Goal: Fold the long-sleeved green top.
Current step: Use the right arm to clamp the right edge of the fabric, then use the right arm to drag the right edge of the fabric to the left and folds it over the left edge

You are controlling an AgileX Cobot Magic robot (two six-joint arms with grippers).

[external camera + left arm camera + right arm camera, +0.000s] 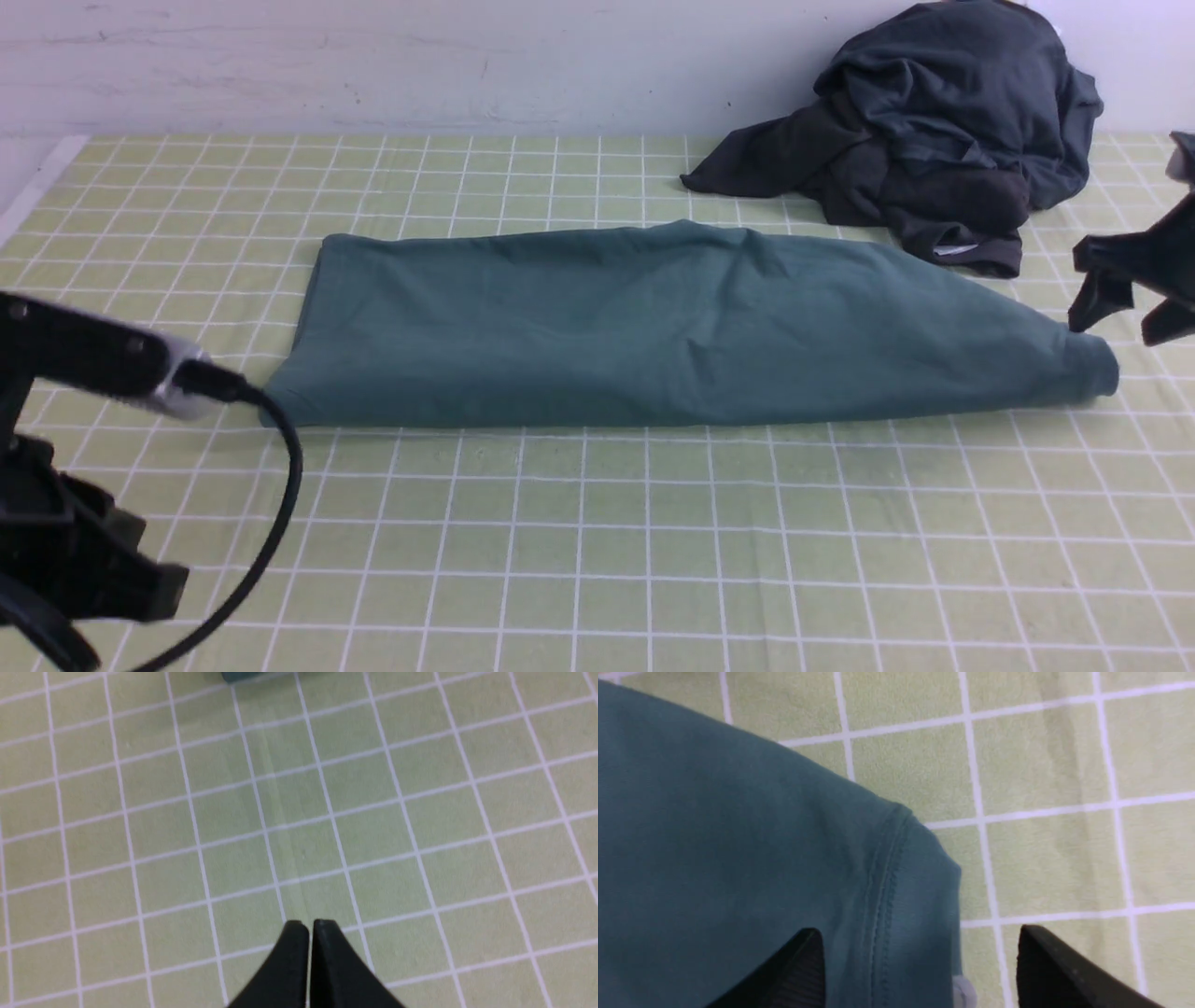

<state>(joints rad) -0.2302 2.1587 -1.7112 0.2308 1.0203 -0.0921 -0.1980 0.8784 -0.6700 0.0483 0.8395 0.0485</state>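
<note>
The right gripper picks up the long green top by its stitched end next, to fold the top in half onto the green top's wide end.
The green long-sleeved top lies folded lengthwise into a long band across the middle of the checked cloth, wide at the left and narrowing to a stitched end at the right. Its sleeves and logo are hidden. A small white bit shows at that end's edge. My right gripper is open just above and beside that right end; in the right wrist view its fingers straddle the stitched end without holding it. My left gripper is shut and empty over bare cloth at the near left; a corner of the top shows beyond it.
A heap of dark charcoal-grey garments lies at the back right, close to the top's far right edge. A yellow-green checked cloth covers the table. A pale wall stands behind. My left arm and its cable fill the near left corner.
</note>
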